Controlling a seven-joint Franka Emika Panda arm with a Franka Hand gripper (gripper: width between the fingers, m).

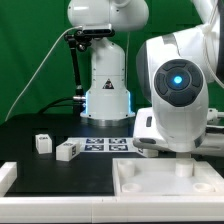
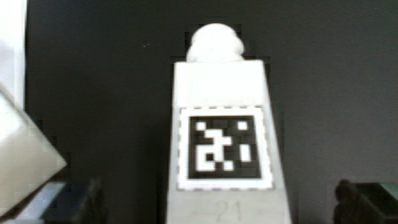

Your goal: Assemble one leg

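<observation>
I should close my gripper on the leg, because its fingers are on either side of the leg's near end (image 2: 228, 205) in the wrist view.
In the wrist view a leg (image 2: 222, 120) lies on the black table, a white rectangular block with a black-and-white tag on its upper face and a rounded peg at its far end. My gripper (image 2: 219, 205) is open. Its dark fingertips (image 2: 71, 202) stand either side of the leg's near end, with a gap on each side, not touching it. In the exterior view the arm's white body hides the fingers and this leg. Two more legs (image 1: 42, 143) (image 1: 68, 150) lie on the table at the exterior view's left.
The marker board (image 1: 105, 143) lies flat mid-table. A large white tray-like piece with a raised rim (image 1: 150, 182) lies at the front. The robot's base (image 1: 106, 85) stands at the back. A white edge (image 2: 22, 150) shows beside the leg in the wrist view.
</observation>
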